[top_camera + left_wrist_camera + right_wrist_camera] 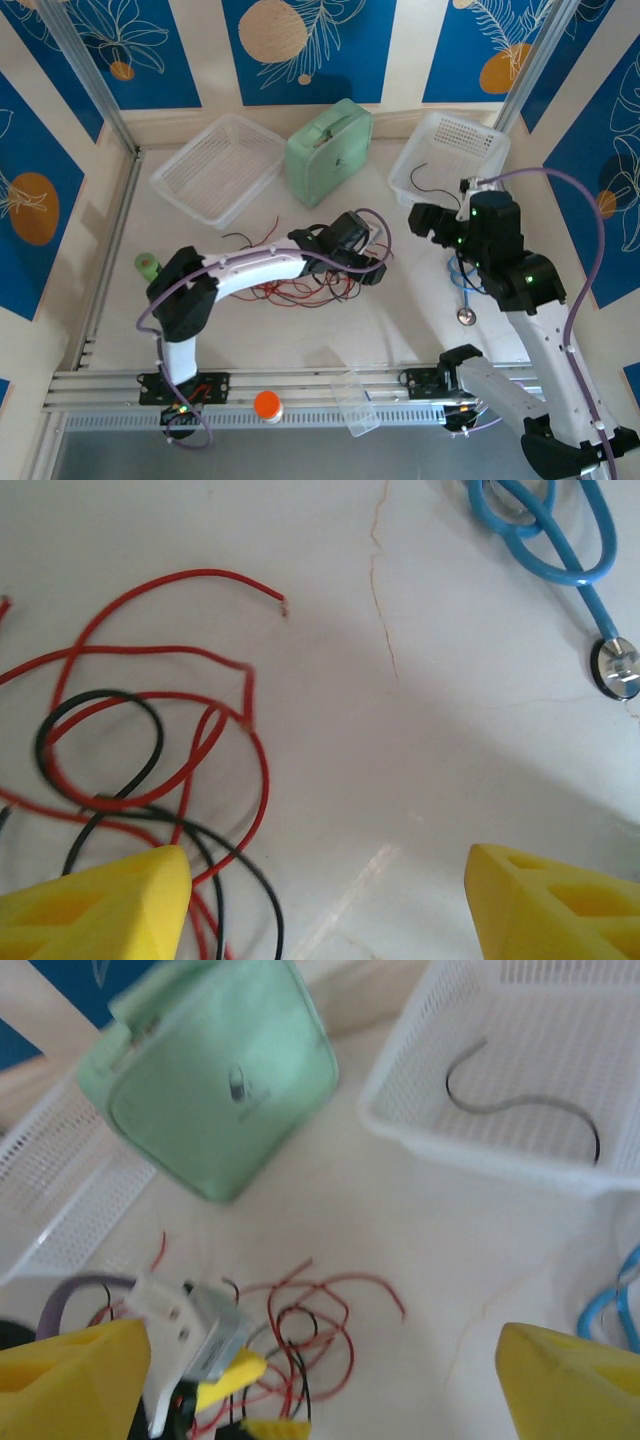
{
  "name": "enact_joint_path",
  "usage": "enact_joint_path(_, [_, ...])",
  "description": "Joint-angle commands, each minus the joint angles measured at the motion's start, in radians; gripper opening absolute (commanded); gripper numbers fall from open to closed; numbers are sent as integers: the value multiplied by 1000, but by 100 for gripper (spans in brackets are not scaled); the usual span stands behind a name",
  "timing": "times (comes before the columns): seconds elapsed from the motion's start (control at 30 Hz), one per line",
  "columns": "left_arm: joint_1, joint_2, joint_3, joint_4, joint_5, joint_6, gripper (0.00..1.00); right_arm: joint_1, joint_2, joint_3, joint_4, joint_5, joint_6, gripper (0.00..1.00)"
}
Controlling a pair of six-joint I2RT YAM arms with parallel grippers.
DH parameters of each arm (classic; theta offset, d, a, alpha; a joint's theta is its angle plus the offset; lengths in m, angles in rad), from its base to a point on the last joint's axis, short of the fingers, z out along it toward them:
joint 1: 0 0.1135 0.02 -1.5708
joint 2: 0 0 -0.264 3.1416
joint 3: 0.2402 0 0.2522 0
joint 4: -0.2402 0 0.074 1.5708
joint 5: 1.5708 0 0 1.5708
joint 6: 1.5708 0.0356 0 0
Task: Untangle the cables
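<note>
A single red cable at the tangle's outer edge is clear of the black cable, so my left gripper will grab it there next. Then it can untangle the cables.
Thin red and black cables lie tangled on the white table in the middle. In the left wrist view red cables loop around a black cable at the left. My left gripper hovers at the right edge of the tangle, open, with red and black cables between its fingers. My right gripper hangs open further right, looking down on the tangle and the left gripper's fingers. One black cable lies apart in the right white basket.
A blue stethoscope lies right of the tangle under my right arm. A mint-green case and a second white basket stand at the back. An orange-capped item and a clear container sit at the near edge.
</note>
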Motion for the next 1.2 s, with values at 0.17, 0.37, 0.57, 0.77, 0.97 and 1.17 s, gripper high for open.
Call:
enact_joint_path(0.17, [-16,120,161,-74,-138,7,61,23,-41,-121,-29,-69,112,87])
enact_joint_path(0.37, [-16,180,207,-115,-138,-2,50,25,-49,-127,-32,-64,121,87])
enact_joint_path(0.57, [-15,193,217,-120,-190,2,46,25,-61,-111,-44,-57,124,86])
enact_joint_path(0.77, [-15,218,250,-98,-216,14,41,25,-77,-109,-66,-54,134,86])
enact_joint_path(0.97, [-15,249,279,-108,-215,21,33,25,-92,-104,-87,-47,139,86])
enact_joint_path(1.17, [-15,243,262,-106,-220,16,32,25,-97,-92,-94,-44,141,86])
